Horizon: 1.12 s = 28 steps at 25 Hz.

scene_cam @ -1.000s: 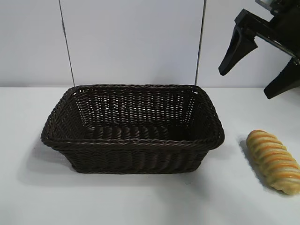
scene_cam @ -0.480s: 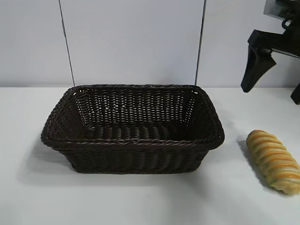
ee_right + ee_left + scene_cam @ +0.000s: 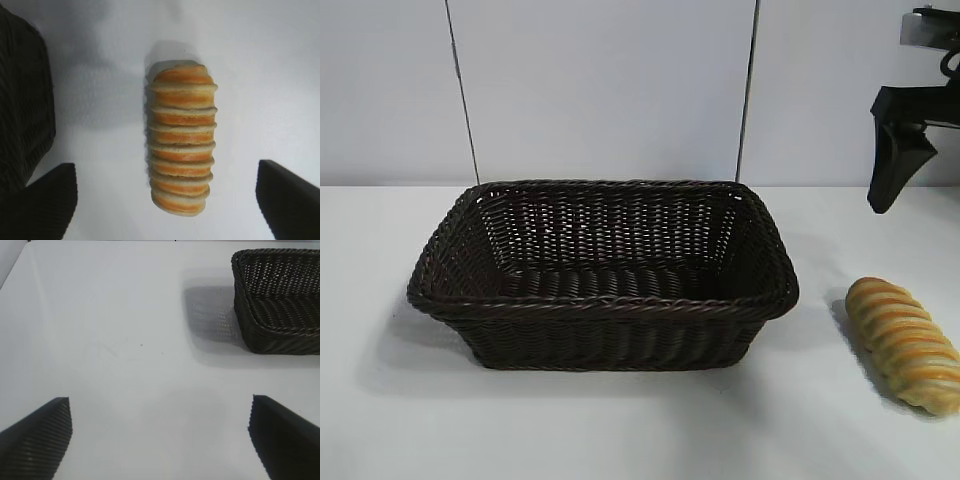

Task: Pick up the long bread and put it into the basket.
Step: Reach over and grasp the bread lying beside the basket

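Observation:
My right gripper needs to keep both ends of the long bread level, so it needs to grab the bread next across its middle (image 3: 907,344) (image 3: 183,139), as the bread is much longer than my fingers are wide.
The long bread (image 3: 905,345), golden with orange ridges, lies on the white table to the right of the basket (image 3: 600,305). The dark woven basket stands in the middle with nothing in it. My right gripper (image 3: 165,169) hangs open above the bread (image 3: 181,137). Its fingers straddle the loaf's near end without touching it. In the exterior view only one black finger (image 3: 892,170) shows, high at the right edge. My left gripper (image 3: 159,401) is open over bare table, apart from one end of the basket (image 3: 240,295).
The white table (image 3: 620,430) runs out in front of the basket and to its left. A pale wall with two thin dark vertical lines (image 3: 462,95) stands behind. The basket's side (image 3: 25,100) lies close beside the right gripper's finger.
The right gripper has swung to the right and turned, so one finger has left the exterior view. The bread and the basket have not moved.

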Tool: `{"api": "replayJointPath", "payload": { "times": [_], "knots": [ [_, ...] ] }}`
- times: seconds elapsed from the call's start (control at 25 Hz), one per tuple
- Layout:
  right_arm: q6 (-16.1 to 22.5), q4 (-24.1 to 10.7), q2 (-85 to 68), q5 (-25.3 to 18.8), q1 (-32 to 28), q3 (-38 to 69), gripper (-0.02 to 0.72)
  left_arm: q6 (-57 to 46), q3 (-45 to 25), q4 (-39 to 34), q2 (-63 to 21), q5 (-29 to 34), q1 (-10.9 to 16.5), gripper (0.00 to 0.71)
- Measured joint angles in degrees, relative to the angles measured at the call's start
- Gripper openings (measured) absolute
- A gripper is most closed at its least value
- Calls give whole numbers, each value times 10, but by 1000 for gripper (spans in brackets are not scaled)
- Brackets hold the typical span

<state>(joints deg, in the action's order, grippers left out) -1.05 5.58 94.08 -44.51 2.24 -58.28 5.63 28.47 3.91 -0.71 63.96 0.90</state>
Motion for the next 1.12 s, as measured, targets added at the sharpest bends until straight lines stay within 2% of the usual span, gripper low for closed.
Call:
{"api": "replayJointPath", "payload": {
  "times": [0.2,0.48,0.64,0.96,1.04,1.12],
  "knots": [
    [0,5,0,86,0,65,693,0,-7,0,0,4,0,694],
    [0,8,0,174,0,106,684,0,-7,0,0,4,0,694],
    [0,9,2,204,0,111,670,0,-7,0,0,4,0,694],
    [0,22,58,229,0,111,660,0,-7,0,0,4,0,694],
    [1,25,68,233,0,111,598,0,-7,0,0,4,0,694],
    [2,26,73,234,0,111,473,0,-7,0,0,4,0,694]
  ]
}}
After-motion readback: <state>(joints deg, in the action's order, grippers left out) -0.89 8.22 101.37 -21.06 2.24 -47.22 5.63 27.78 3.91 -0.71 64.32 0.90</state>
